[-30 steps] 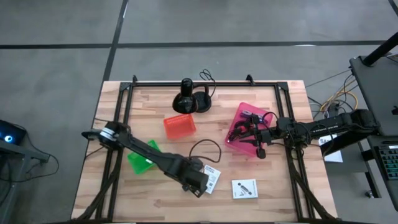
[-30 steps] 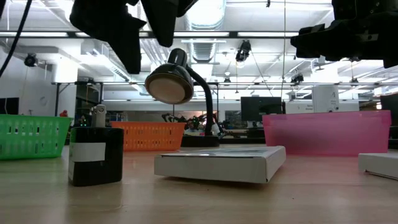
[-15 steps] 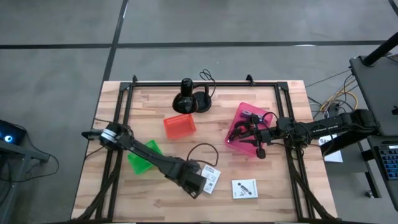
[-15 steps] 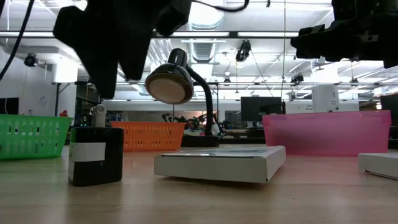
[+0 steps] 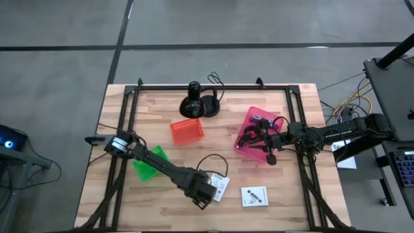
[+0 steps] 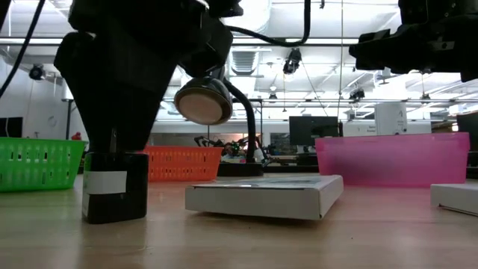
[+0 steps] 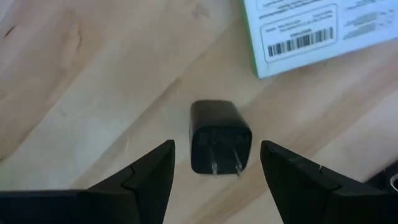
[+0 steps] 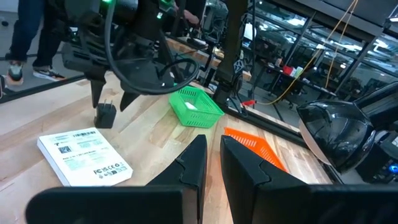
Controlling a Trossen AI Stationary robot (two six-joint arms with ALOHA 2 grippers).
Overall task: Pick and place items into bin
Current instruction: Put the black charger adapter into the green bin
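Observation:
My left gripper lowers and only then closes on the cube, since my fingers stop above the black cube (image 7: 219, 144) in the left wrist view and closing now would miss.
A tiny black cube (image 7: 219, 144) with two metal prongs stands on the wood table near its front edge, also seen in the low view (image 6: 114, 187). My left gripper (image 7: 216, 147) points down over it, open, one finger on each side and apart from it; in the high view the gripper (image 5: 204, 193) hides the cube. A white printed card box (image 5: 220, 186) lies flat just right of the gripper, and a second one (image 5: 254, 195) lies farther right. My right gripper (image 8: 212, 155) is slightly open, held level above the pink bin (image 5: 257, 123).
A green basket (image 5: 147, 165) sits left of the left arm and an orange basket (image 5: 186, 131) behind it. A black round-based lamp (image 5: 194, 103) with its cord stands at the far edge. Black frame rails run along the table's sides.
My left gripper has come down from well above the table to just above the black cube, tipping more steeply downward, with its fingers still apart. The cube and the cards have not moved.

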